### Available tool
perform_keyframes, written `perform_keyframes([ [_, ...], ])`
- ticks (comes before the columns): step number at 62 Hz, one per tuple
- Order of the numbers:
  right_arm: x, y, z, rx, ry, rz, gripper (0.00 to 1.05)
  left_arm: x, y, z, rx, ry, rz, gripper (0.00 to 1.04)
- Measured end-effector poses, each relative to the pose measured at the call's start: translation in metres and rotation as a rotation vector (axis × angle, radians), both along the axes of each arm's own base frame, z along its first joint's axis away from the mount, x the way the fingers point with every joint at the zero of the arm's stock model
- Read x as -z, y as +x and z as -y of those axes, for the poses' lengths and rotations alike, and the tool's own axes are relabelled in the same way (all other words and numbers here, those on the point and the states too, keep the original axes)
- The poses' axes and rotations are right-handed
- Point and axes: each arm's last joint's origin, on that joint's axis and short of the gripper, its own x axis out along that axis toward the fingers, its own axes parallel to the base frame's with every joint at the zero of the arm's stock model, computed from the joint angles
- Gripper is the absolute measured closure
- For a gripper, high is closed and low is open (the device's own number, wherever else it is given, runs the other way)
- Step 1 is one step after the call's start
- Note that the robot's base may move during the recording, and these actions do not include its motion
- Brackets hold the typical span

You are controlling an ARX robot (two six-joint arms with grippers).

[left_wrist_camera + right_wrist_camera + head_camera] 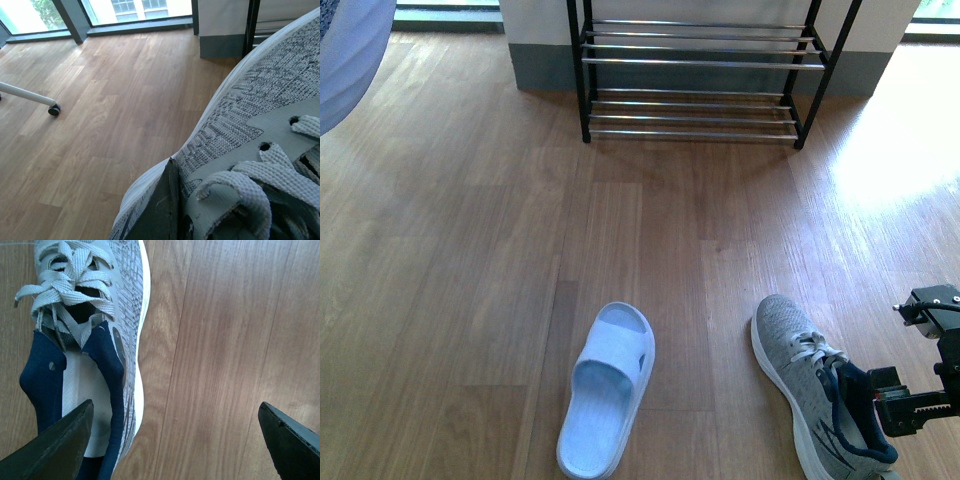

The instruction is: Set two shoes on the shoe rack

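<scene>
My right gripper should grab the other grey sneaker by its navy collar (860, 410) next, to lift it onto the shoe rack.
The black shoe rack (700, 62) with silver rods stands at the far wall, nothing on its visible tiers. One grey sneaker (250, 100) fills the left wrist view, and my left gripper (190, 210) is shut on it by the laces; only one dark finger (160, 210) shows. In the front view a blurred pale shape (345, 60) at the upper left corner may be this shoe. The other grey sneaker (815, 390) lies on the floor at lower right. My right gripper (175, 425) hangs open above it, one finger (65, 445) over the navy collar, the other over bare floor. A pale blue slide (608, 388) lies left of that sneaker.
Wood floor runs between the shoes and the rack. A white leg with a black caster (53, 109) stands on the floor near the windows. The rack's black post (250, 25) shows beyond the held sneaker.
</scene>
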Motion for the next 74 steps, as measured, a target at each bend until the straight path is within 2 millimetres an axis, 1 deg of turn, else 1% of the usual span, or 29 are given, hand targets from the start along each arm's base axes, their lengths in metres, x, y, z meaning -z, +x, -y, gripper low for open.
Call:
perform_keyframes([
  [14, 0.011, 0.0, -0.001, 0.028, 0.024, -0.059, 0.09, 0.0, 0.0, 0.0, 0.0, 0.0, 0.0, 1.03],
  [23, 0.017, -0.005, -0.004, 0.023, 0.039, -0.116, 0.09, 0.0, 0.0, 0.0, 0.0, 0.0, 0.0, 1.03],
  [29, 0.02, -0.005, -0.007, 0.024, 0.051, -0.118, 0.09, 0.0, 0.0, 0.0, 0.0, 0.0, 0.0, 1.03],
  [45, 0.024, 0.011, -0.012, 0.057, 0.084, -0.073, 0.09, 0.0, 0.0, 0.0, 0.0, 0.0, 0.0, 1.03],
  [54, 0.031, 0.019, -0.012, 0.067, 0.095, -0.048, 0.09, 0.0, 0.0, 0.0, 0.0, 0.0, 0.0, 1.03],
  [62, 0.041, 0.022, -0.011, 0.075, 0.094, -0.045, 0.09, 0.0, 0.0, 0.0, 0.0, 0.0, 0.0, 1.03],
  [71, 0.045, 0.024, -0.01, 0.083, 0.082, -0.035, 0.09, 0.0, 0.0, 0.0, 0.0, 0.0, 0.0, 1.03],
  [73, 0.046, 0.024, -0.01, 0.088, 0.077, -0.031, 0.1, 0.0, 0.0, 0.0, 0.0, 0.0, 0.0, 1.03],
  [74, 0.046, 0.024, -0.01, 0.091, 0.074, -0.03, 0.13, 0.0, 0.0, 0.0, 0.0, 0.0, 0.0, 1.03],
])
